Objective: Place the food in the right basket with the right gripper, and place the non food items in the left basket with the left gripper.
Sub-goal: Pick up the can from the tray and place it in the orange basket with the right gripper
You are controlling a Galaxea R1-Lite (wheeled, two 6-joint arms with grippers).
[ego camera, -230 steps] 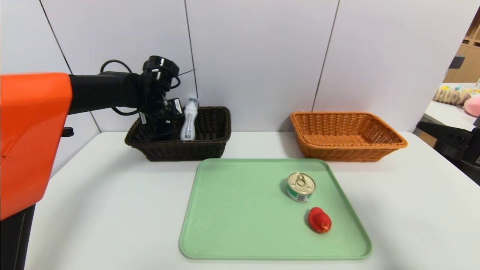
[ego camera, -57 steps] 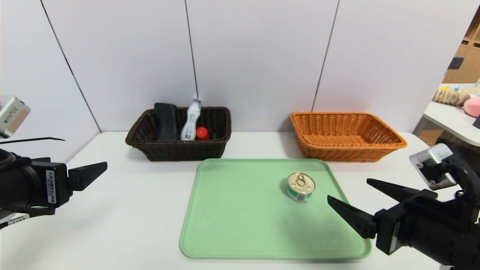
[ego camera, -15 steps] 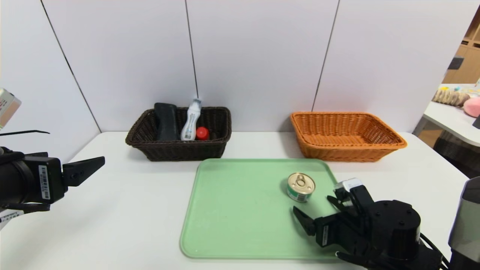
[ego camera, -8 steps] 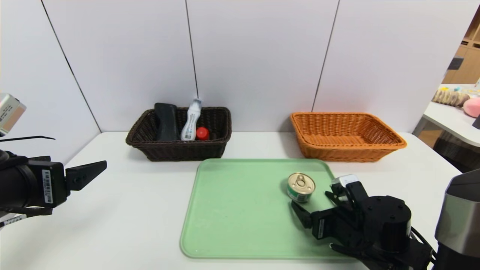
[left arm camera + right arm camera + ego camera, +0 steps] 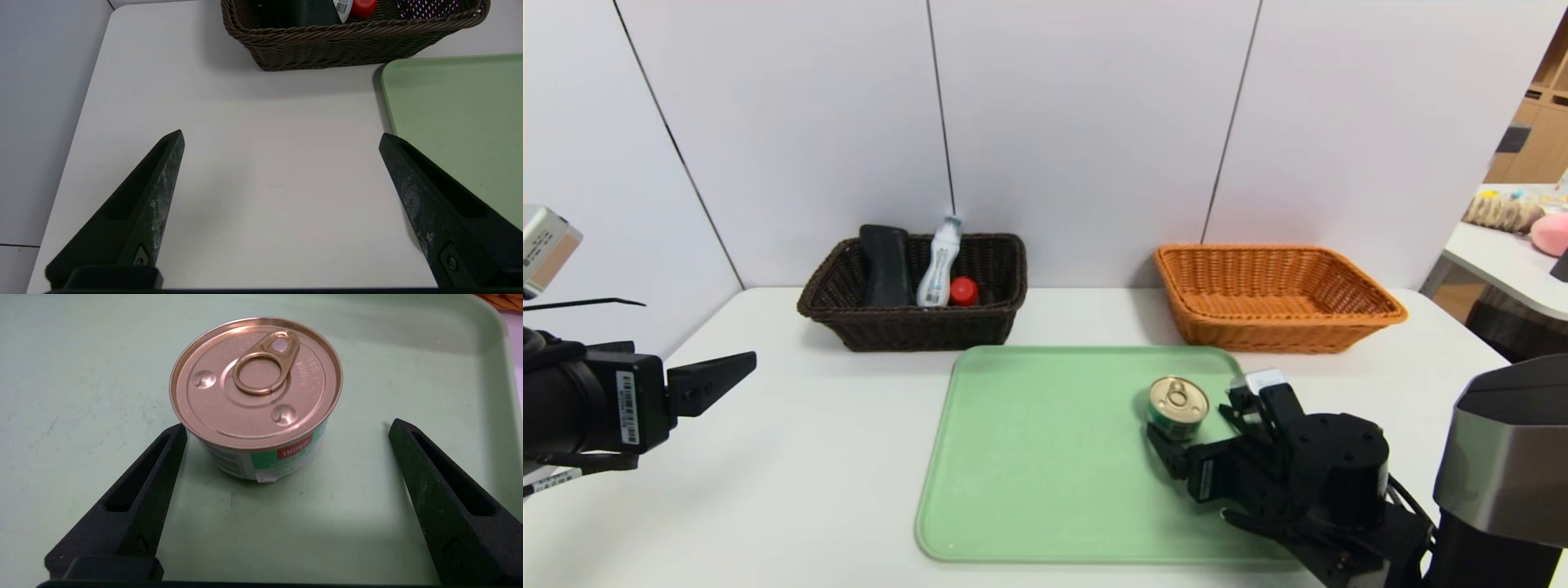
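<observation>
The can's near side is as far as my right gripper's fingers reach in the right wrist view, so my right gripper should move toward the can's middle (image 5: 255, 382) before it closes on the can.
The food, a squat tin can (image 5: 1178, 406) with a gold pull-ring lid, stands upright on the green tray (image 5: 1045, 457). My right gripper (image 5: 1194, 420) is low over the tray, open, its fingertips reaching either side of the can's near edge. In the right wrist view the can (image 5: 255, 384) sits just past the right gripper (image 5: 287, 428), close to one finger and well apart from the other. The dark brown left basket (image 5: 907, 331) holds the white bottle (image 5: 935, 265), the black case (image 5: 885, 265) and the red object (image 5: 964, 290). My left gripper (image 5: 715, 380) hovers open at the far left.
The orange-tan right basket (image 5: 1274, 327) stands behind the tray's far right corner. In the left wrist view the left gripper (image 5: 282, 138) spans bare white table, with the left basket (image 5: 327, 45) and the tray (image 5: 457, 106) beyond it.
My right gripper has come down to the tray, and its open fingers now reach the can's sides. The left arm has moved up and away from the left basket, and its gripper has opened.
</observation>
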